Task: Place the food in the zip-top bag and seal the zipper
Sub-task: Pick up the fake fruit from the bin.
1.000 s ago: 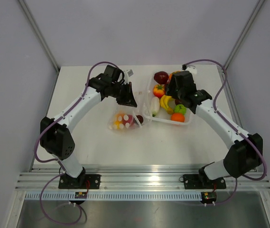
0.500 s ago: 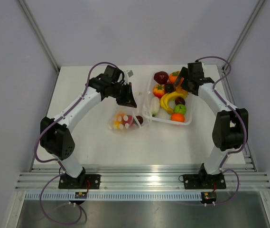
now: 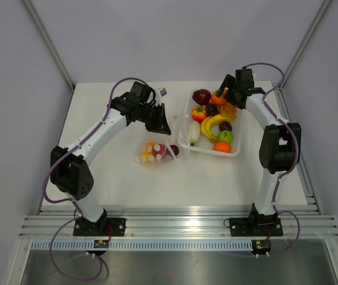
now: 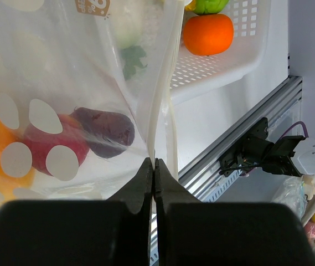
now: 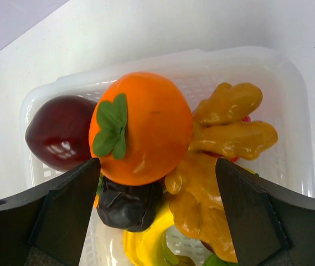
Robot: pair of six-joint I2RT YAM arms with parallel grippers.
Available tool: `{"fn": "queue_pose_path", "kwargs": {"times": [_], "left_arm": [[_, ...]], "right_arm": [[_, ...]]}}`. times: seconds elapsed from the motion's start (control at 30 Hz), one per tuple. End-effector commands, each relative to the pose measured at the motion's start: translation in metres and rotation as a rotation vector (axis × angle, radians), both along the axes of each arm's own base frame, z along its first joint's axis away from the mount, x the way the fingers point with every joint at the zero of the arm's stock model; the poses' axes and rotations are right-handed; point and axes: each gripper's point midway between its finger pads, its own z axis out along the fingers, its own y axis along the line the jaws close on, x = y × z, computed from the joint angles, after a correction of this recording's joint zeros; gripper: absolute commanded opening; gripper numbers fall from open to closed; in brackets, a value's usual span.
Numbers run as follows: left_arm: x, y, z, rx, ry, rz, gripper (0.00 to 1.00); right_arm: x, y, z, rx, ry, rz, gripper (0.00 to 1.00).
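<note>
My right gripper should move about 2 cm outward toward the orange fruit's widest part (image 3: 218, 98) (image 5: 143, 128) next, before it closes on the fruit, since that part is still beyond my fingers.
The see-through zip-top bag (image 3: 154, 151) with white blotches lies left of the white tray (image 3: 235, 151) and holds red, orange and dark purple pieces (image 4: 104, 132). My left gripper (image 3: 158, 122) is shut on the bag's mouth edge strip (image 4: 156, 133) and holds it up. My right gripper (image 3: 227, 97) is open over the tray's far end, its fingers (image 5: 68, 205) wide on either side of an orange fruit with a green leaf (image 5: 140, 127). A dark red fruit (image 5: 57, 133), a black piece (image 5: 129, 202), a mustard-yellow knobbly piece (image 5: 218, 160) and a banana (image 3: 213, 124) lie around it.
The tray also holds a white vegetable (image 3: 193, 132), a green fruit (image 3: 226, 136), an orange (image 3: 222, 146) and a small orange pepper (image 3: 199, 113). The aluminium rail (image 3: 180, 225) runs along the near table edge. Grey walls close the back and sides.
My right arm has swung from the tray's middle to its far right end, and the gripper now hovers over the orange fruit. The left gripper and bag have not moved.
</note>
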Motion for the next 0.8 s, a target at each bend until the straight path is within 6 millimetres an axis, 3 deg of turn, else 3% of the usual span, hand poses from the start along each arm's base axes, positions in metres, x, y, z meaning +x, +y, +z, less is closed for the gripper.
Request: {"fn": "queue_pose_path", "kwargs": {"times": [0.0,0.33,0.57,0.67,0.7,0.77], "left_arm": [[0.001,0.000,0.009,-0.021,-0.035,-0.011,0.00],[0.000,0.001,0.006,-0.018,-0.027,-0.005,0.00],[-0.003,0.001,0.003,-0.018,-0.018,-0.004,0.00],[-0.002,0.001,0.002,-0.019,-0.019,-0.004,0.00],[-0.002,0.001,0.003,-0.021,-0.020,-0.002,0.00],[0.000,0.000,0.002,-0.021,-0.021,0.000,0.00]], "right_arm": [[0.019,-0.004,0.014,0.031,-0.054,0.011,0.94],[0.030,0.007,0.002,0.132,-0.054,0.051,0.90],[0.023,0.006,0.009,0.140,-0.084,0.045,0.63],[0.016,0.005,0.014,0.132,-0.093,0.052,0.57],[0.013,0.004,0.024,0.131,-0.113,0.053,0.51],[0.006,0.003,0.021,0.123,-0.109,0.055,0.47]]}}
